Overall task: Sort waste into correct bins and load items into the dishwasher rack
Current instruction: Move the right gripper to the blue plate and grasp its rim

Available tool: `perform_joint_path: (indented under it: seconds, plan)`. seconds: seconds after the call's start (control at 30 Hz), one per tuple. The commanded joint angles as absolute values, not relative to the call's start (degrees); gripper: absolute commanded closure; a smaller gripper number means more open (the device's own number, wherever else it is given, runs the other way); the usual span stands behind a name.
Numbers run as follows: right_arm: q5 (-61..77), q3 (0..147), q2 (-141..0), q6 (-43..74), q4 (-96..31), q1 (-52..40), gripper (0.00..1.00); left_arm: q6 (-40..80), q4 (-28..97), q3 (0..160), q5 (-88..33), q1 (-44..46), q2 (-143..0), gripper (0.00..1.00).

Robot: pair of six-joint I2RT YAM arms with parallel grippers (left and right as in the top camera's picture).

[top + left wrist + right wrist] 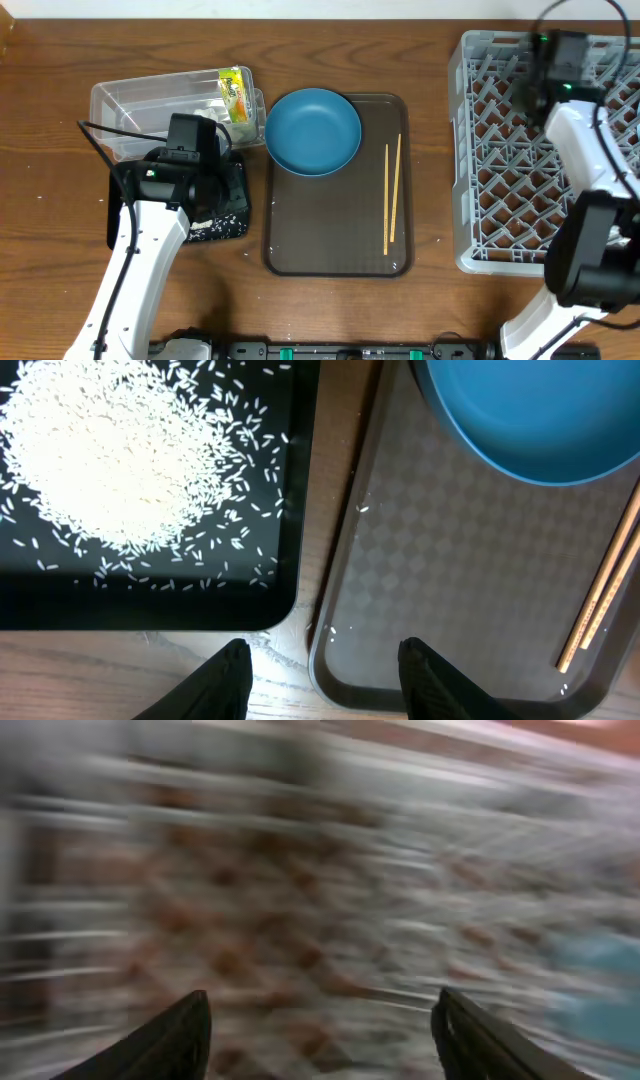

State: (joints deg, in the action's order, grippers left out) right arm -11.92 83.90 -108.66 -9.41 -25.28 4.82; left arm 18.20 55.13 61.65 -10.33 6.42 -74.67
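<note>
My right gripper pinches the blue plate (pixel 313 130) by its rack-facing rim next, leaving the opposite edge free to load into the dishwasher rack.
A round blue plate (pixel 313 130) and a pair of wooden chopsticks (pixel 392 195) lie on the brown tray. The black tray (pixel 150 610) holds a heap of rice (pixel 110 455). A yellow-green wrapper (pixel 236 92) lies in the clear tub (pixel 130 100). My left gripper (pixel 325 685) is open and empty, low over the gap between the black tray and the brown tray's corner. My right gripper (pixel 325 1040) is open with nothing between its fingers, above the lattice of the grey dishwasher rack (pixel 490 150). That view is smeared by motion.
The brown serving tray (pixel 335 245) lies mid-table between the black tray and the rack. My left arm (pixel 185 165) covers most of the black tray from above. My right arm (pixel 590 170) reaches over the rack's right half. A few stray grains lie on the brown tray.
</note>
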Motion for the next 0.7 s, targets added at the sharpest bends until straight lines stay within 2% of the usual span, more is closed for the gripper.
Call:
perform_joint_path:
  seconds: [0.0, 0.1, 0.27, 0.3, 0.47, 0.67]
  plan:
    - [14.90, 84.09, -108.62, 2.74, -26.81, 0.25, 0.32, 18.35, 55.24, 62.57, -10.00, 6.17, -74.54, 0.49]
    - [19.38, 84.09, -109.65, 8.38, -27.00, -4.47, 0.32, 18.35, 55.24, 62.57, -10.00, 6.17, -74.59, 0.49]
    - [15.09, 84.07, -111.79, 12.34, -26.50, -12.19, 0.32, 18.33, 55.22, 62.52, -10.00, 6.17, -74.59, 0.49]
    - [14.61, 84.07, -112.42, 12.95, -26.22, -13.72, 0.32, 18.33, 55.20, 62.48, -10.00, 6.17, -74.59, 0.44]
    - [11.97, 84.07, -116.40, 18.90, -23.83, -20.47, 0.34, 18.33, 55.22, 62.41, -9.98, 6.17, -74.59, 0.44]
    - [2.37, 84.07, -119.70, 24.45, -23.42, -25.19, 0.48, 18.33, 55.27, 62.37, -10.00, 6.17, -74.59, 0.44]
